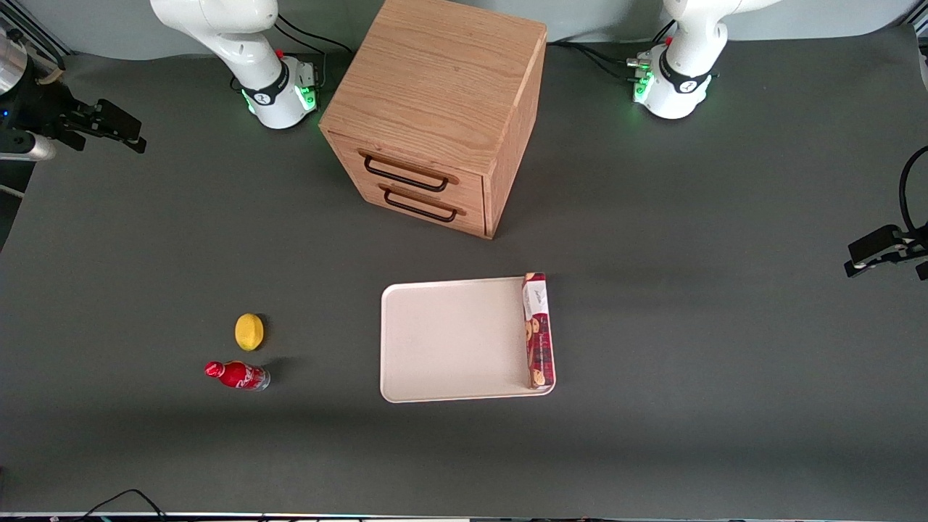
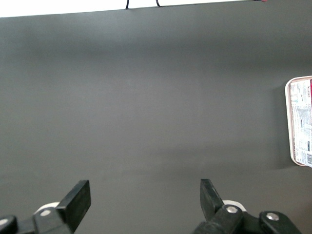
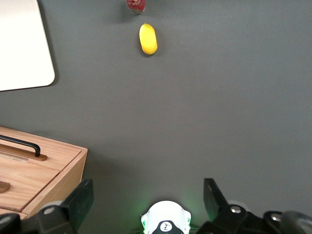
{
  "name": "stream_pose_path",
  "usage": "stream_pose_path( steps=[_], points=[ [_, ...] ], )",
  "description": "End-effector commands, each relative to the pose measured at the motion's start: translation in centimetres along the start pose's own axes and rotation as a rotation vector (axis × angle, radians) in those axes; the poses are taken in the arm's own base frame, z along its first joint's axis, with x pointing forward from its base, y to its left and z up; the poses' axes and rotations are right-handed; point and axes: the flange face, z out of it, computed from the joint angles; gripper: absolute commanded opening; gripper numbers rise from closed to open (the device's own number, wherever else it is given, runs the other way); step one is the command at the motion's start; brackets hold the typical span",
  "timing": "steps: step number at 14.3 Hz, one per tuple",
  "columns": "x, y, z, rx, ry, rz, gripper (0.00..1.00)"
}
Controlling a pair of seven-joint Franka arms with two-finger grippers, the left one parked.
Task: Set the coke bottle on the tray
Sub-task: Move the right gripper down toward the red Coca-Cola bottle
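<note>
Next, the gripper grabs the coke bottle by its red cap (image 1: 214,370) to place the bottle on the tray (image 1: 449,341).
The coke bottle (image 1: 238,375) is small and red with a red cap, and stands upright on the dark table, near the front camera, toward the working arm's end. Its edge also shows in the right wrist view (image 3: 135,5). The cream-white tray (image 1: 449,341) lies flat mid-table, well apart from the bottle, and also shows in the right wrist view (image 3: 24,44). My gripper (image 1: 119,130) hangs high at the working arm's end, farther from the front camera than the bottle. In the right wrist view the gripper (image 3: 146,200) is open and empty.
A yellow lemon (image 1: 249,331) (image 3: 148,39) sits just beside the bottle, slightly farther from the camera. A long red cookie box (image 1: 537,330) (image 2: 301,122) lies in the tray along its edge toward the parked arm. A wooden two-drawer cabinet (image 1: 435,109) (image 3: 34,175) stands between the arm bases.
</note>
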Motion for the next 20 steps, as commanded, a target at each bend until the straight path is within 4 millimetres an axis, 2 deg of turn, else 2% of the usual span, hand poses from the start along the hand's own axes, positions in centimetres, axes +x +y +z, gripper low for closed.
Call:
stream_pose_path(
  steps=[1, 4, 6, 8, 10, 12, 16, 18, 20],
  points=[
    [0.1, -0.3, -0.8, 0.022, -0.022, 0.008, 1.00],
    [0.2, -0.7, -0.8, 0.019, -0.026, -0.011, 1.00],
    [0.9, -1.5, -1.4, 0.016, -0.009, -0.026, 1.00],
    [4.1, -2.0, -2.0, 0.020, 0.007, -0.085, 1.00],
    [9.0, -1.9, -1.3, 0.008, 0.011, -0.207, 1.00],
    [13.6, -1.8, 2.3, -0.007, -0.028, -0.261, 1.00],
    [22.4, -3.0, 12.4, -0.016, 0.039, -0.323, 1.00],
    [25.6, -3.6, 16.9, -0.009, 0.094, -0.320, 1.00],
    [27.9, -3.9, 21.6, 0.002, 0.129, -0.320, 1.00]
  ],
)
